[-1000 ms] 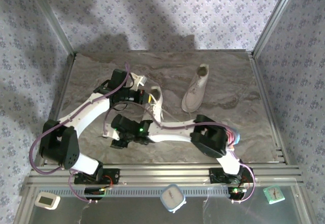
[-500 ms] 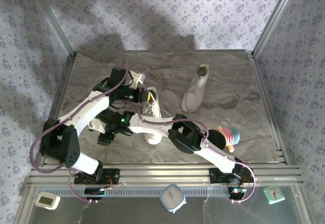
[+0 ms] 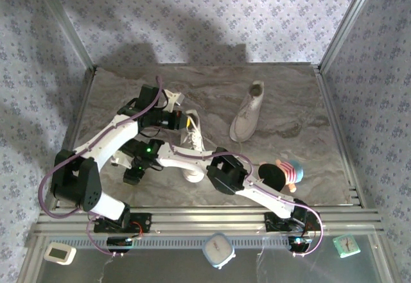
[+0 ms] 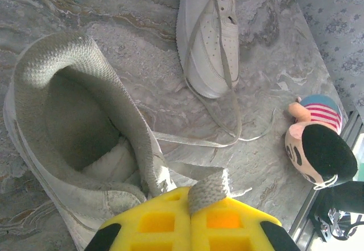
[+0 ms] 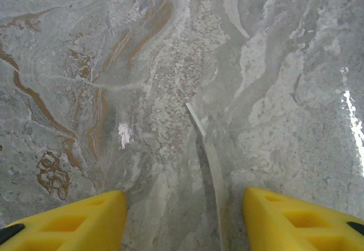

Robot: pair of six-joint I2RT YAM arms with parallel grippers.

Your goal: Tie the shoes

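The right gripper grabs the loose lace (image 5: 215, 175) near its loose end next, leaving its length free to tie the near shoe.
The near shoe (image 4: 34, 120) lies with its dark opening towards my left wrist camera; from above this shoe (image 3: 194, 147) is partly under both arms. My left gripper (image 4: 190, 191) is shut on a flat white lace (image 4: 209, 185) of this shoe, and from above it (image 3: 185, 122) sits at the shoe's collar. The other shoe (image 3: 248, 112) lies apart at the back right with its laces loose (image 4: 227, 86). My right gripper (image 5: 183, 198) is open, low over the table, with a loose lace end (image 5: 207, 148) lying between its fingers. Seen from above, it (image 3: 132, 174) is left of the near shoe.
A black-and-pink plush toy (image 3: 283, 174) lies at the front right beside my right arm's elbow, and the left wrist view shows the plush toy (image 4: 318, 148) too. The marble tabletop (image 3: 302, 90) is fenced by metal rails and patterned walls.
My right arm has swung left across the front of the near shoe, carrying its open gripper to the shoe's left side. The left gripper stays shut on the lace.
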